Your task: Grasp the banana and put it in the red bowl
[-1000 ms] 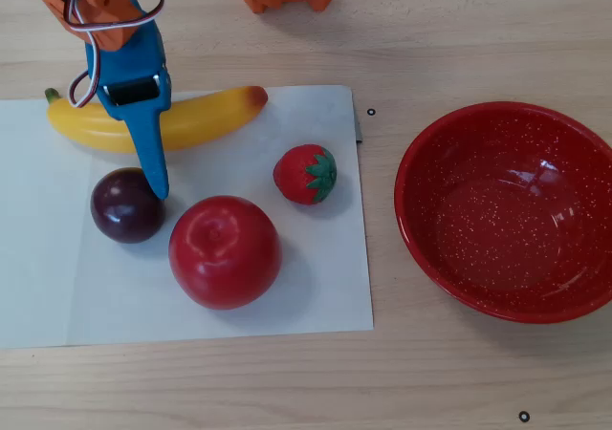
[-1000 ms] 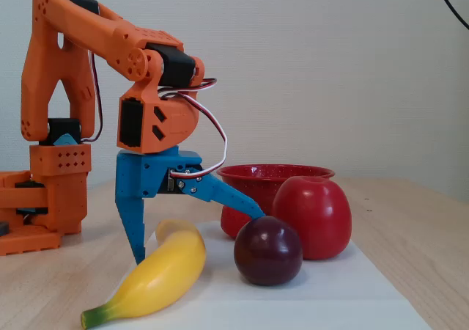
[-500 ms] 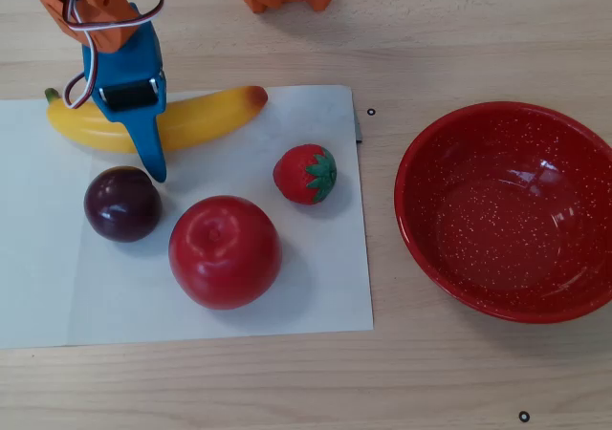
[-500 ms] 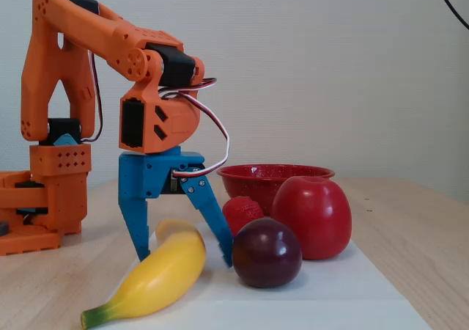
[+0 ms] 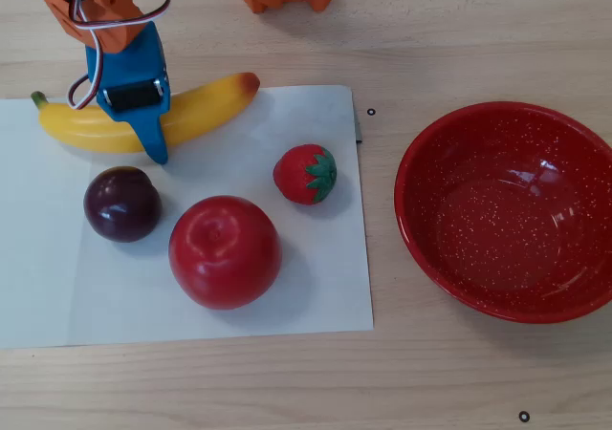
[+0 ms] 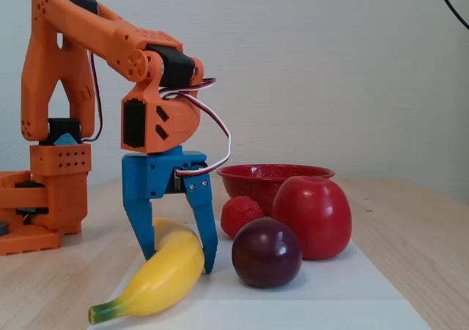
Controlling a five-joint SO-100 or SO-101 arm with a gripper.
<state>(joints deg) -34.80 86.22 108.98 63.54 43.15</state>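
Observation:
I should next grip the banana around its middle with my gripper. Then I should put it in the red bowl.
The yellow banana lies on a white paper sheet at the upper left of the overhead view, green stem to the left, reddish tip to the right. My blue gripper is lowered over its middle. In the fixed view the gripper is open, with one finger on each side of the banana, which rests on the paper. The red speckled bowl stands empty on the table, to the right in the overhead view. In the fixed view the bowl stands behind the fruit.
On the paper lie a dark plum, a large red apple and a strawberry, all between the banana and the front edge. The orange arm base stands at the left in the fixed view.

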